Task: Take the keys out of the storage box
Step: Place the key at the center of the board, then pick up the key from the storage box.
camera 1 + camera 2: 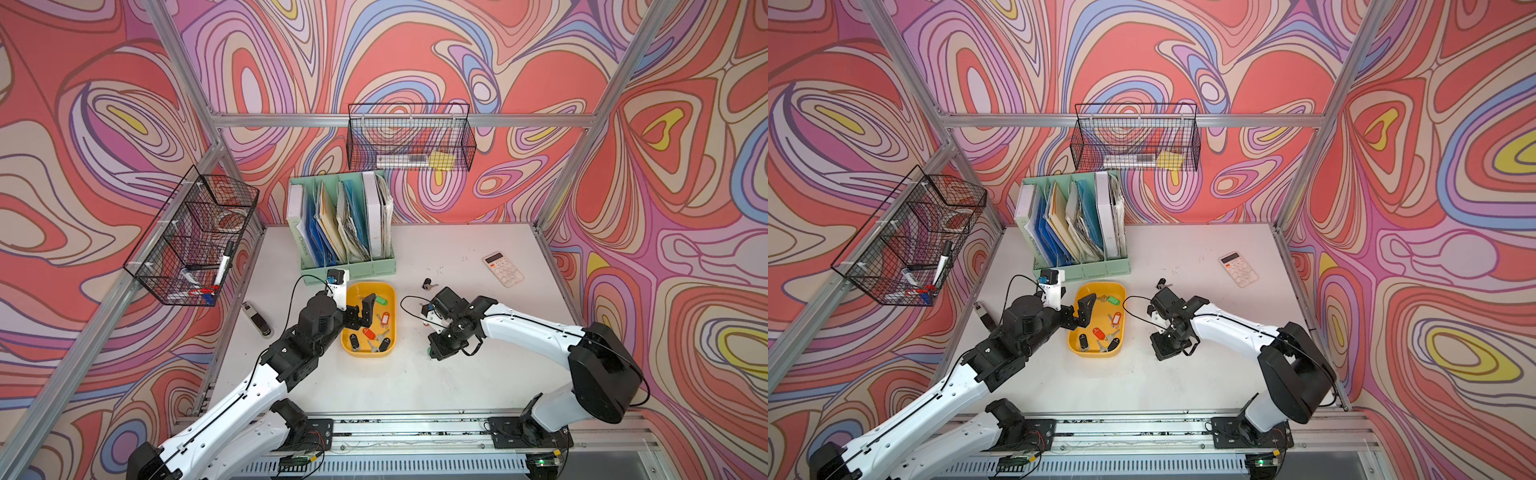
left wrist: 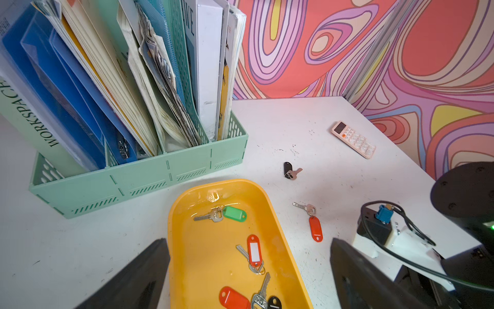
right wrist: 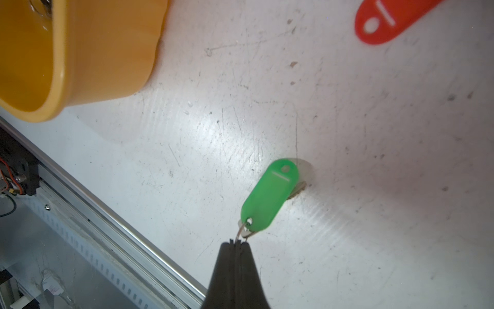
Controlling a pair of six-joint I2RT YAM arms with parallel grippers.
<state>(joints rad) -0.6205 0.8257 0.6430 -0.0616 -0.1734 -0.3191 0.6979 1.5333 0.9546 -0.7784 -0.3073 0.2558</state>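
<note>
The green-tagged key [image 3: 270, 195] hangs low over flat, empty table. My right gripper should release it now, as the key would land there.
The storage box [image 1: 372, 284] is a shallow yellow tray at mid-table, seen in both top views [image 1: 1100, 284]. Several keys lie inside: a green-tagged one [image 2: 234, 213], a red-tagged one with a white label [image 2: 254, 251], another red tag [image 2: 232, 297] and a black tag [image 2: 274, 303]. My left gripper [image 2: 248, 240] hangs open over the box's left side [image 1: 360, 319]. Right of the box, my right gripper [image 3: 238, 243] is shut on the ring of a green-tagged key [image 3: 270, 195], low over the table [image 1: 434, 353]. On the table lie a black-tagged key [image 2: 290, 170] and a red-tagged key [image 2: 315, 228].
A mint green file organizer [image 1: 345, 232] stands just behind the box. A pink calculator [image 1: 503, 269] lies at the back right. Black wire baskets hang on the left wall [image 1: 195, 237] and the back wall [image 1: 409, 139]. A dark stapler-like object [image 1: 257, 320] lies at the left.
</note>
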